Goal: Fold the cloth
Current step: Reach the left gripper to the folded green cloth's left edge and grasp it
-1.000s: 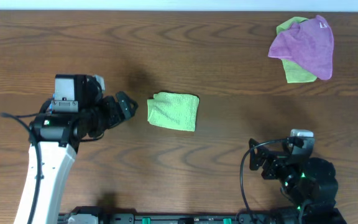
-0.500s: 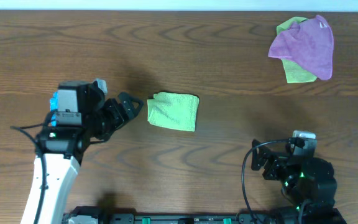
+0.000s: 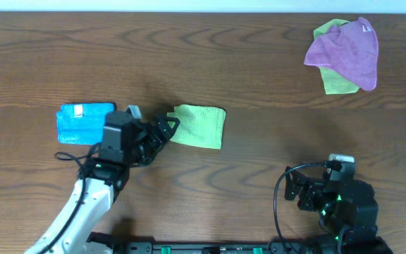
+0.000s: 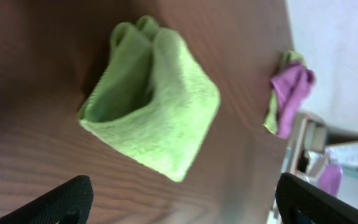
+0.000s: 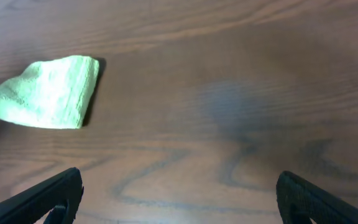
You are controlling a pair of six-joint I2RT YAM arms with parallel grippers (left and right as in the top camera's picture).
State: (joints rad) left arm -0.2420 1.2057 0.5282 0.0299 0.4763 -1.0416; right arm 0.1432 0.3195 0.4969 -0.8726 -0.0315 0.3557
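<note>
The left gripper next needs to grip the folded lime cloth by its layered edge facing the blue cloth, so that it can lay the lime cloth there still folded.
The lime cloth (image 3: pixel 197 126) lies folded into a small rectangle at the table's middle. It also shows in the left wrist view (image 4: pixel 151 106) and in the right wrist view (image 5: pixel 48 92). My left gripper (image 3: pixel 166 127) is open and empty, its tips right at the cloth's left edge; in its own view the gripper (image 4: pixel 179 214) has jaws wide apart with the cloth just ahead. My right gripper (image 3: pixel 294 185) is open and empty near the front right, well away from the cloth, and in its own view (image 5: pixel 179 205) there is only bare table between the jaws.
A bright blue folded cloth (image 3: pixel 84 123) with a white tag lies left of my left arm. A purple cloth (image 3: pixel 347 51) lies on another lime cloth (image 3: pixel 337 83) at the far right corner. The wooden table (image 3: pixel 259 85) is otherwise bare.
My left arm has swung right and lower, bringing its open gripper up to the lime cloth's left edge and uncovering the blue cloth. My right arm has drawn back slightly.
</note>
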